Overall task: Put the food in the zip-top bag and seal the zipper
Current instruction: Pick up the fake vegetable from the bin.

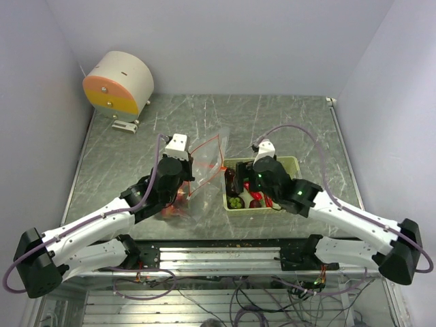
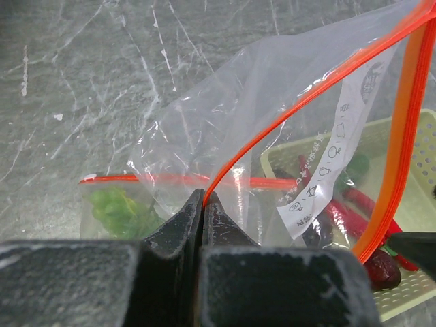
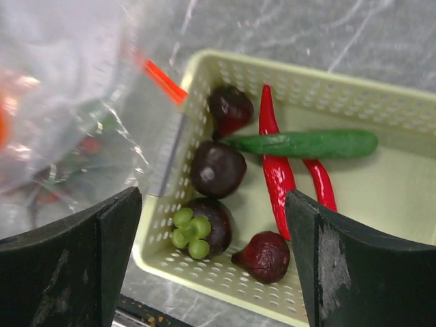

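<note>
The right gripper grips the dark purple fruit by its green top (image 1: 236,203) (image 3: 191,234) next, leaving its round body free to enter the zip-top bag's opening.
The clear zip-top bag (image 1: 204,170) lies left of the pale green basket (image 1: 294,162), its mouth held up. My left gripper (image 2: 203,199) is shut on the bag's orange-red zipper (image 2: 306,102) at one lip. Green food (image 2: 119,208) lies inside a second, closed bag beneath the first. My right gripper (image 3: 212,231) is open above the basket's (image 3: 225,286) near-left corner. Below it lie dark purple fruits (image 3: 216,167), one with a green top (image 3: 191,228), a dark red piece (image 3: 267,255), two red chili peppers (image 3: 276,170) and a long green vegetable (image 3: 306,144).
A round white and orange device (image 1: 117,85) stands at the table's far left corner. The table's metal front rail (image 1: 225,255) runs between the arm bases. White walls close in on the left, back and right.
</note>
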Controlling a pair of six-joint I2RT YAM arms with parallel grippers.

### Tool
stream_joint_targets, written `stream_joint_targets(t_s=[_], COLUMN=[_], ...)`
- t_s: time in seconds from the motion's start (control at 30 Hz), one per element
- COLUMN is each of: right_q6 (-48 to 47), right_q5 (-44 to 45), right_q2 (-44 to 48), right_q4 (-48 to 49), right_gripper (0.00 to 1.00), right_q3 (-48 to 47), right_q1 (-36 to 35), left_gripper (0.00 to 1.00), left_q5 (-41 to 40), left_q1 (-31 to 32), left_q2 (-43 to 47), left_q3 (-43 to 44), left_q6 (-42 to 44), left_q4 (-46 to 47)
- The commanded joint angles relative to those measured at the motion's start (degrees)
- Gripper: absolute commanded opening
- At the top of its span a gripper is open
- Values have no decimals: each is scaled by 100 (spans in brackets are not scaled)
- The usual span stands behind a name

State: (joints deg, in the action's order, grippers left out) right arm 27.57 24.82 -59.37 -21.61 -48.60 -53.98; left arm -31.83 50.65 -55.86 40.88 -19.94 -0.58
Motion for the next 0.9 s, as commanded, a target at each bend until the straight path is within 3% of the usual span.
stream_joint_targets(t_s=[0.0, 0.27, 0.5, 0.7, 0.87], right_q6=[292, 300, 333, 264, 215], right_q5=[-615, -1760, -1898, -1930, -2060], right_q2=[-378, -1064, -1379, -1728, -1984], right_q4=[166, 674, 605, 422, 384], right_gripper=[84, 74, 68, 55, 54], right_q3=[290, 673, 807, 747, 761], right_q1=[269, 370, 380, 404, 423], left_gripper=[7, 7, 7, 7, 7], left_q5=[9, 53, 57, 62, -7], left_q1=[-41, -43, -33, -37, -36], left_q2=[85, 61, 83, 117, 101], left_q3=[95, 45, -9, -10, -8], left_q6=[11, 26, -1, -9, 16], left_q4=[190, 228, 226, 240, 206])
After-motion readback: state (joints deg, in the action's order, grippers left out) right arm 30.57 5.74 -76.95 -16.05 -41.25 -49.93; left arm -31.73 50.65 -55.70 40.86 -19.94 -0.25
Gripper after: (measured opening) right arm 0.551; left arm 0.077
